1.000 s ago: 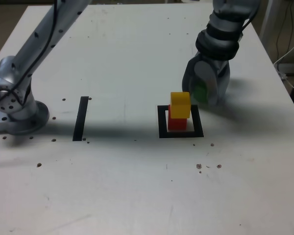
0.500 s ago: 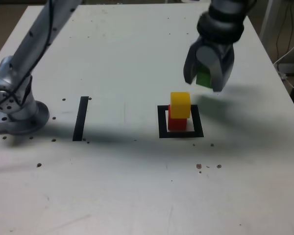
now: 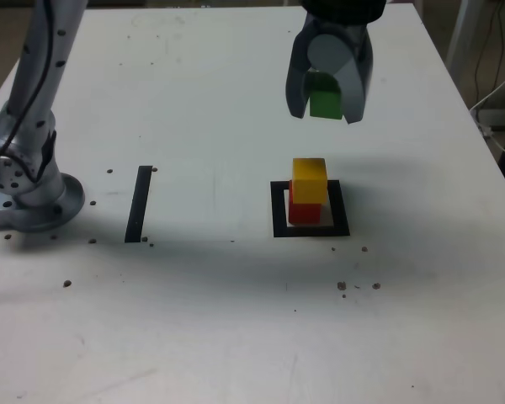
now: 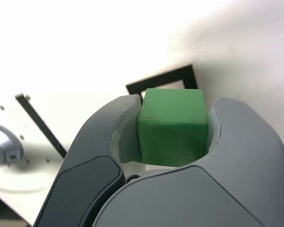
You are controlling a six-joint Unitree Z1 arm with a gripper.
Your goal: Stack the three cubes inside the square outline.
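My gripper should bring the green cube over the yellow cube before letting it go, because the green cube (image 3: 326, 103) hangs above and behind the yellow cube (image 3: 310, 180) in the exterior view.
The green cube (image 3: 326, 103) hangs in the air, held between the jaws of my gripper (image 3: 327, 105), which is shut on it. It sits well above the table, over and slightly behind the stack. A yellow cube (image 3: 310, 180) rests on a red cube (image 3: 302, 211) inside the square outline (image 3: 278, 212). In the wrist view the green cube (image 4: 173, 125) fills the gap of the gripper (image 4: 174, 130), and part of the square outline (image 4: 157, 82) shows beyond it. The stack is hidden there.
A straight black stripe (image 3: 139, 203) lies on the white table toward the exterior view's left, also visible as the stripe (image 4: 40, 124) in the wrist view. The arm's base (image 3: 25, 189) stands at the exterior view's far left. Small dark specks dot the tabletop.
The gripper has risen from the table beside the stack, carrying the green cube up and toward the exterior view's left. The stack has not moved.
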